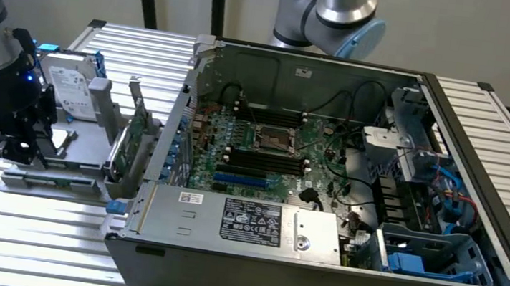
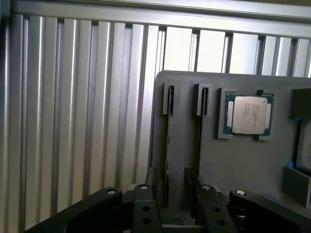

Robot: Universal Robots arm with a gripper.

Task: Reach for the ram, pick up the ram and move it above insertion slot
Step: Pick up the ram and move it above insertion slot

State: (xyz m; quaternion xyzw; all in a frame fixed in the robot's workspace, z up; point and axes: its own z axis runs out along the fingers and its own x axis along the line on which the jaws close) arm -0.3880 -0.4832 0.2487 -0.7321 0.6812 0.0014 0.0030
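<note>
My gripper picks up the ram by the middle of its top edge [image 1: 52,178] next, as the holder's slotted posts enclose the ram's ends.
In the wrist view the ram [image 2: 167,145] stands edge-on as a thin dark strip in a slot of the grey holder [image 2: 243,165]. My gripper [image 2: 171,178] hangs just over its near end. The black fingers [image 2: 151,187] are spread to either side of the strip and touch nothing. In the exterior view the gripper [image 1: 21,151] is low over the holder [image 1: 71,154], at the exterior view's left of the open computer case [image 1: 317,273]. The black memory slots [image 1: 267,160] lie on the motherboard inside the case.
A square silver processor chip [image 2: 249,115] sits in the holder beside the ram slots. A hard drive [image 1: 70,92] and a green expansion card [image 1: 137,130] stand upright in the holder. The lower part of the same robot arm [image 1: 333,11] rises behind the case. The table is ribbed aluminium [image 1: 23,232].
</note>
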